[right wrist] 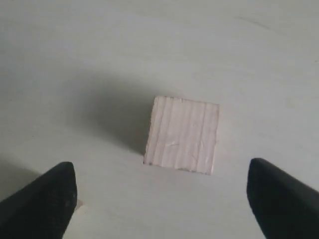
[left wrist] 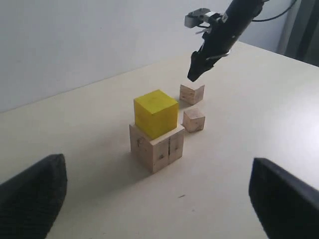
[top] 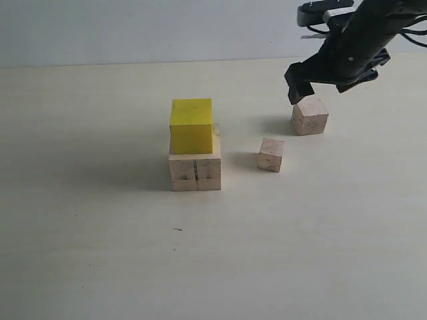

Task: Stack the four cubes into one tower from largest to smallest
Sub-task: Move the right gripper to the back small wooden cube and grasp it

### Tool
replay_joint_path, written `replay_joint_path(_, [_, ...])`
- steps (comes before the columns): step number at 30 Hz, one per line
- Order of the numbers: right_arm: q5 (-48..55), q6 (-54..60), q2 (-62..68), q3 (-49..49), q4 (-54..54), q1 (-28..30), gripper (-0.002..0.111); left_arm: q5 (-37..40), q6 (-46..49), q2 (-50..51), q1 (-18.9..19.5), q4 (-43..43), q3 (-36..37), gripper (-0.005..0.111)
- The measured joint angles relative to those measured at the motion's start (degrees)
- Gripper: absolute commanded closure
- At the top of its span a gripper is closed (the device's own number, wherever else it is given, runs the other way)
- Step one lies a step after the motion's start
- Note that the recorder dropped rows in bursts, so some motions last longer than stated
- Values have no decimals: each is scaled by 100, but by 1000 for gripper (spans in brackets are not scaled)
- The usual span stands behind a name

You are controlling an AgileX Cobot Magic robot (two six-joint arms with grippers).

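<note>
The medium cube has to be stacked on the yellow cube (top: pixel 191 125), so my right gripper will grab the medium cube's opposite sides next.
The yellow cube (top: pixel 191 125) sits on the large wood cube (top: pixel 195 172), which has a dark crack line down its front. The medium wood cube (top: pixel 310 117) and the small wood cube (top: pixel 271 155) stand apart on the table to the right. My right gripper (top: pixel 323 83) hovers open just above the medium cube (right wrist: pixel 183 134), its fingers (right wrist: pixel 42 204) spread wider than the cube and touching nothing. My left gripper (left wrist: pixel 158 204) is open and empty, well back from the stack (left wrist: pixel 156 113), and does not show in the exterior view.
The pale tabletop (top: pixel 100 253) stretches wide around the cubes. A white wall (top: pixel 133 27) rises behind the table's far edge. The small cube lies between the stack and the medium cube, a short gap from each.
</note>
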State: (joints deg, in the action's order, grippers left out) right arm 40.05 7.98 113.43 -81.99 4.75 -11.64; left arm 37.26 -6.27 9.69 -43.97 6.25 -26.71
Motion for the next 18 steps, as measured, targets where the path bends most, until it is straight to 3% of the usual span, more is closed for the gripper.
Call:
replay_joint_path(12, [319,-682,1139,-893,-437,0,21,0,0,0,0,11,0,13])
replay_joint_path(18, [335,-798,1316,-914,-609,0,28,0,0,0,0,11,0,13])
